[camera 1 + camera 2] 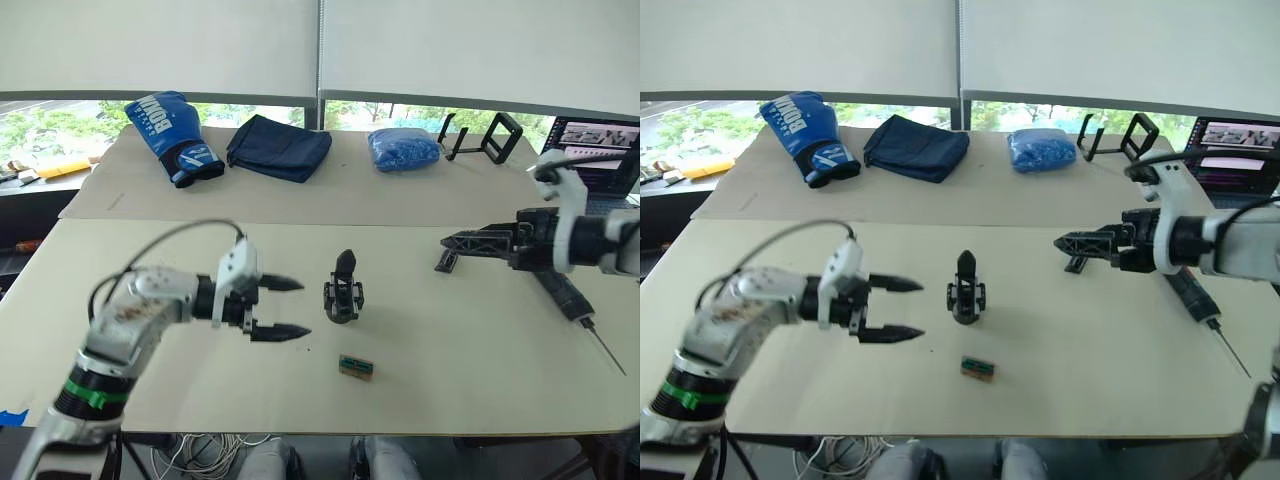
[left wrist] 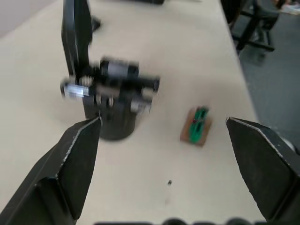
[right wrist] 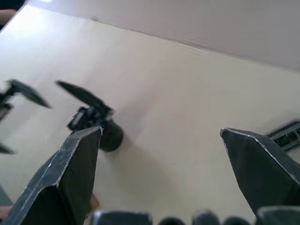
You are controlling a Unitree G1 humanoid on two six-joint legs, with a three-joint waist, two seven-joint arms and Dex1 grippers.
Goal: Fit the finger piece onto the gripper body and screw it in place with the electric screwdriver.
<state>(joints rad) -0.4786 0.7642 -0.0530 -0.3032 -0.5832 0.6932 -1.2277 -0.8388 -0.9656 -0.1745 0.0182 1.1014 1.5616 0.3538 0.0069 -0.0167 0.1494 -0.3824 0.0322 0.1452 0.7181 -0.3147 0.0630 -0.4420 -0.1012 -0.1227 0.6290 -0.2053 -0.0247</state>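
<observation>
The finger piece has to be fitted onto the gripper body (image 1: pixel 343 295), so my right gripper should next grab the finger piece by its flat, squared end (image 1: pixel 444 264).
The gripper body (image 1: pixel 343 295) stands upright in the middle of the near table, its pointed black finger sticking up. My left gripper (image 1: pixel 285 308) hovers just to its left, open and empty, fingertips aimed at it. The finger piece (image 1: pixel 446 262), a small black wedge, lies on the table to the right. My right gripper (image 1: pixel 450 242) hangs open well above it, not touching it. The electric screwdriver (image 1: pixel 565 295) lies on the table under my right forearm, its thin bit (image 1: pixel 605 348) pointing toward the near right corner.
A small green-and-tan block (image 1: pixel 356 367) lies in front of the gripper body. On the back table sit a blue boxing glove (image 1: pixel 170 135), a dark blue cloth (image 1: pixel 280 147), a blue bag (image 1: pixel 403 148) and a black stand (image 1: pixel 480 135). A laptop (image 1: pixel 595 150) is at far right.
</observation>
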